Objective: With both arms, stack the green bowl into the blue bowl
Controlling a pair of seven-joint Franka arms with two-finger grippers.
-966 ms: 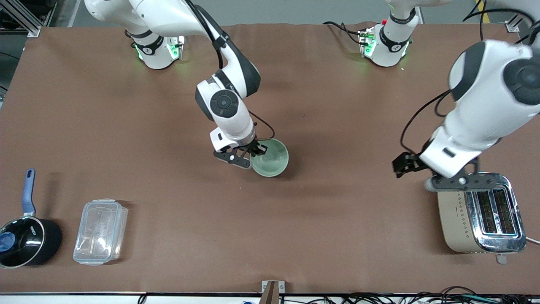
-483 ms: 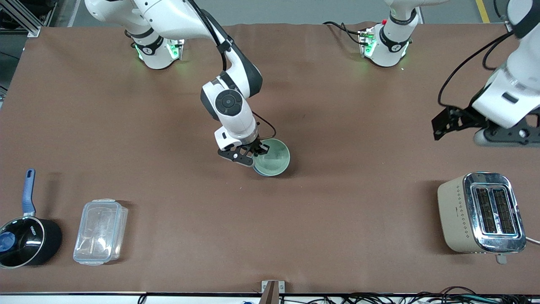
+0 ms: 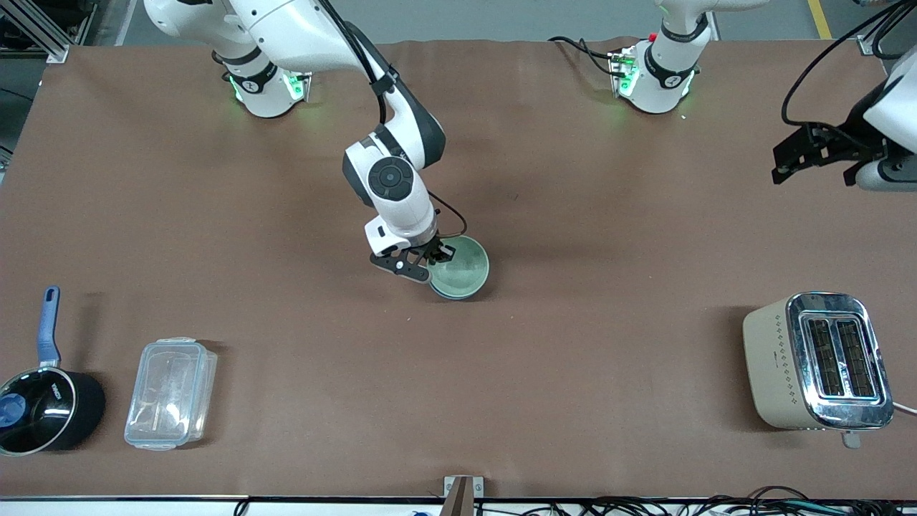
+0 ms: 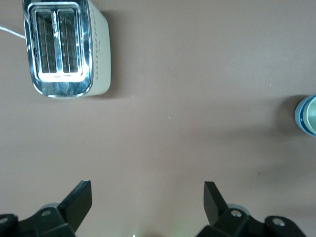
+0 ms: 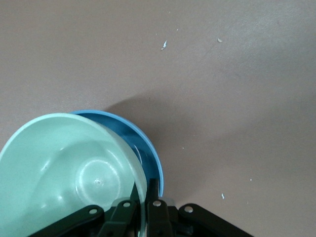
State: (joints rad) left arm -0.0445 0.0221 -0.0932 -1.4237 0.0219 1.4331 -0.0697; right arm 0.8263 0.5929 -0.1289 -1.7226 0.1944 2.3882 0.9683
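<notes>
The robot's right gripper should open now, because the green bowl is inside the blue bowl's rim in the right wrist view and would rest there.
The pale green bowl sits in the blue bowl near the middle of the table. Only a sliver of blue rim shows under it. My right gripper is shut on the green bowl's rim, one finger inside and one outside. The green bowl fills the lower left of the right wrist view. My left gripper is open and empty, up in the air over the left arm's end of the table. The stacked bowls show small in the left wrist view.
A beige and chrome toaster stands near the front camera at the left arm's end. A clear lidded container and a black saucepan with a blue handle stand at the right arm's end.
My left arm has risen and swung away from over the toaster toward its end of the table. My right gripper has lowered the green bowl into the blue bowl.
</notes>
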